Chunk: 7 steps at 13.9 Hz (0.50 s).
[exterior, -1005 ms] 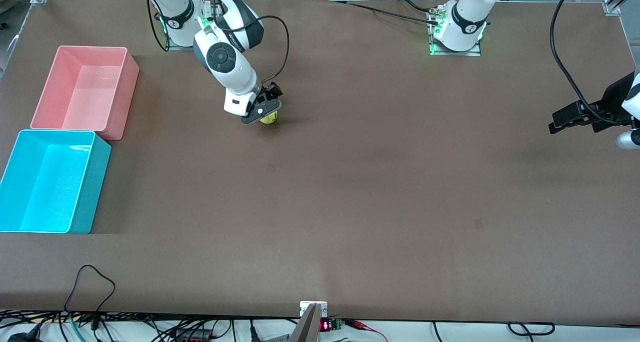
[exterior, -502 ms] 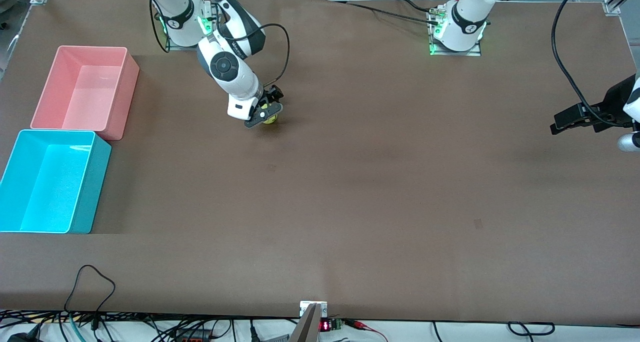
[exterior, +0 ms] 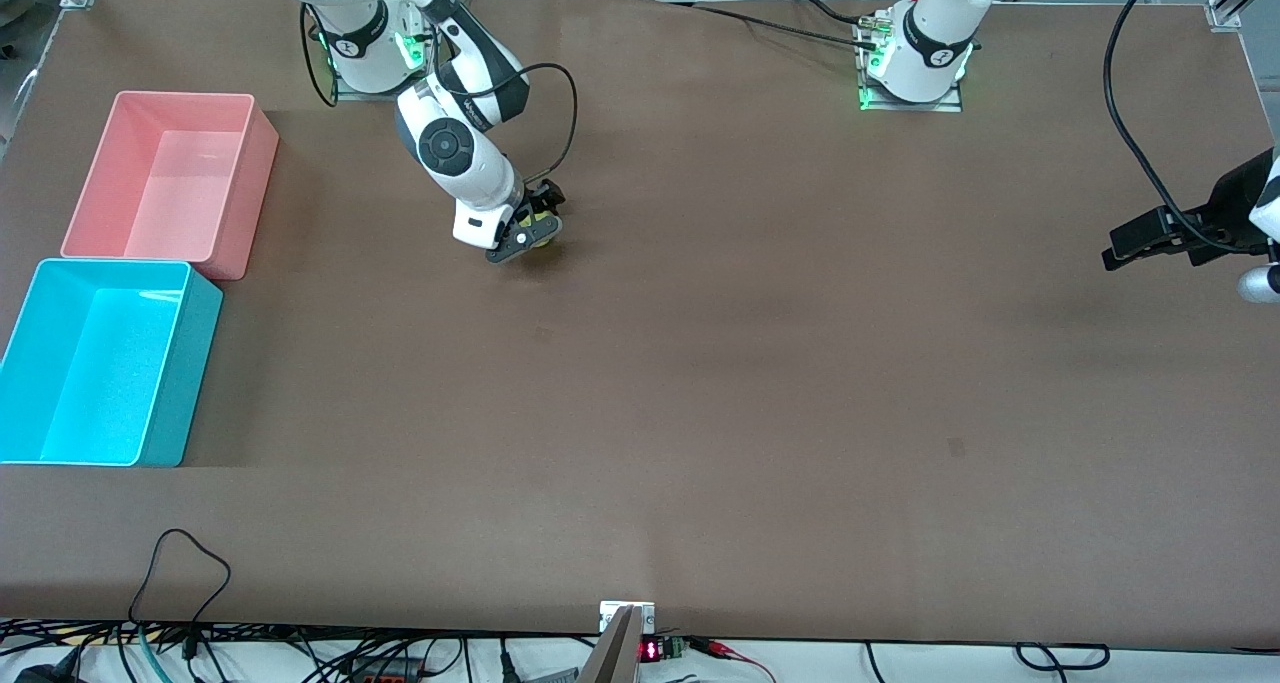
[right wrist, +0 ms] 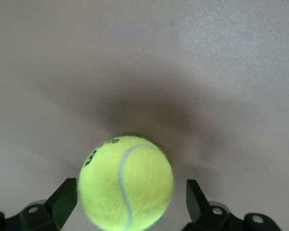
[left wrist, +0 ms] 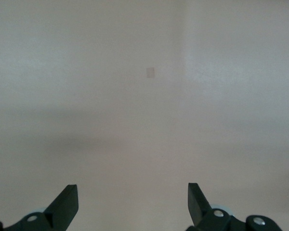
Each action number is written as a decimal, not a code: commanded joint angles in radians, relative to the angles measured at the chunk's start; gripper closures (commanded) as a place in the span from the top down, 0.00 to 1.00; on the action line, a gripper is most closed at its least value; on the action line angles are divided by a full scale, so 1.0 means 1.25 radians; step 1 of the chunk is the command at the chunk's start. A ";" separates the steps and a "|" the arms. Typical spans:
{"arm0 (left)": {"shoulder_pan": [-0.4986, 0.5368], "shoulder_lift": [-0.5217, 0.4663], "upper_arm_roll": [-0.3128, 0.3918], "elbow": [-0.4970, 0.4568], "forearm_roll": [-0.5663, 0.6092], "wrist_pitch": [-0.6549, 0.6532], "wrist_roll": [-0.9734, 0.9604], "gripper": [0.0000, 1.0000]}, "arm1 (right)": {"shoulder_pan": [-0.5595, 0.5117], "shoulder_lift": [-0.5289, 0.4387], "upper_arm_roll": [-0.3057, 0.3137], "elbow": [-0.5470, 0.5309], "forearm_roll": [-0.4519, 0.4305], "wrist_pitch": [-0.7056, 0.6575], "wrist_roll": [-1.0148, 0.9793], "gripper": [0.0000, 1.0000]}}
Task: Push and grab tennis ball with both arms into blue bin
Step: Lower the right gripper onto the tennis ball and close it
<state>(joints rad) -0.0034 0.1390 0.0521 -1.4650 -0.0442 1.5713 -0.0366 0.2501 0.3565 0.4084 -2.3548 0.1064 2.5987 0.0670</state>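
Note:
The tennis ball (right wrist: 126, 182) is between my right gripper's fingers, so my right gripper would hold the ball if it closed now. My right gripper should close on the ball.
The yellow-green tennis ball (exterior: 544, 230) lies on the brown table near the right arm's base. My right gripper (exterior: 527, 231) is low over it, open, with a finger on each side. In the right wrist view the ball (right wrist: 126, 182) fills most of the gap between the fingers (right wrist: 63, 198), with a small space beside one finger. The blue bin (exterior: 186, 363) stands empty at the right arm's end of the table, nearer the front camera than the ball. My left gripper (exterior: 1108, 248) is open and empty, waiting over the left arm's end of the table; its wrist view (left wrist: 132, 192) shows only bare table.
An empty pink bin (exterior: 245, 198) stands beside the blue bin, farther from the front camera. Black cables (exterior: 180, 563) lie along the table's front edge. The brown tabletop (exterior: 700, 363) stretches between the ball and the bins.
My right gripper has come lower around the ball, which now shows less between the fingers. The ball has stayed in the same spot on the table. The left arm has barely moved.

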 commanded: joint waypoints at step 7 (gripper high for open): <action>0.002 -0.009 0.010 -0.006 -0.004 0.006 0.002 1.00 | 0.009 0.014 -0.004 0.004 -0.004 0.027 0.000 1.00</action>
<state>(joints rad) -0.0016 0.1390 0.0575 -1.4651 -0.0442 1.5716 -0.0366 0.2508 0.3692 0.4081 -2.3546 0.1065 2.6199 0.0670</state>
